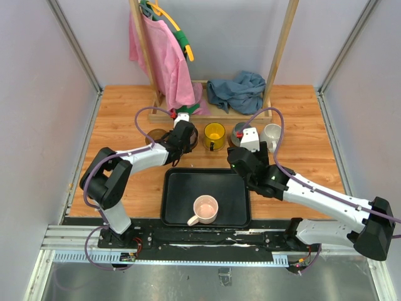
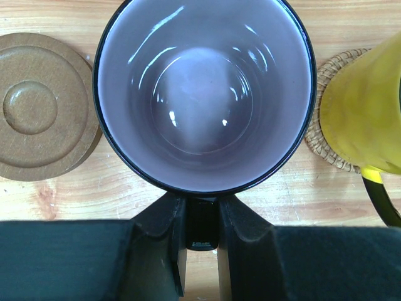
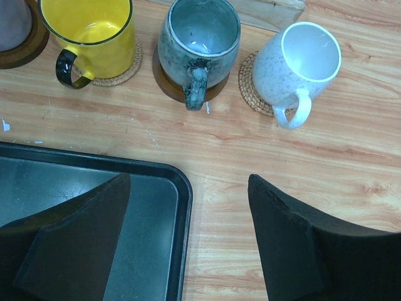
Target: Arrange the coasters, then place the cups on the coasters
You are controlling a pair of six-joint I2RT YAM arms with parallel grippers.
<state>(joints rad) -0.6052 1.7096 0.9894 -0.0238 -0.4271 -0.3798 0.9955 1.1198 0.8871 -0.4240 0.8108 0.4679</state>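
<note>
The purple cup (image 2: 203, 94) stands upright on its dark brown coaster and would stay there, so I should open my left gripper.
My left gripper (image 2: 202, 210) is shut on the dark handle of the opaque purple cup (image 2: 203, 94), whose mouth fills the left wrist view. In the right wrist view that purple cup (image 3: 12, 22) stands on a dark brown coaster (image 3: 32, 49). A bare brown coaster (image 2: 41, 106) lies to its left. The yellow cup (image 3: 94, 34) sits on a tan woven coaster (image 3: 130, 68), the grey cup (image 3: 199, 41) on a dark brown coaster (image 3: 164, 84), and the white cup (image 3: 301, 63) on a tan woven coaster (image 3: 247, 88). The pink cup (image 1: 205, 209) stands in the black tray (image 1: 175, 182). My right gripper (image 3: 188, 182) is open and empty over the tray's far right corner.
A wooden rack (image 1: 279, 50) with a pink cloth (image 1: 166, 56) and a blue cloth (image 1: 238, 91) stands at the back of the table, just behind the row of cups. Grey walls close in both sides.
</note>
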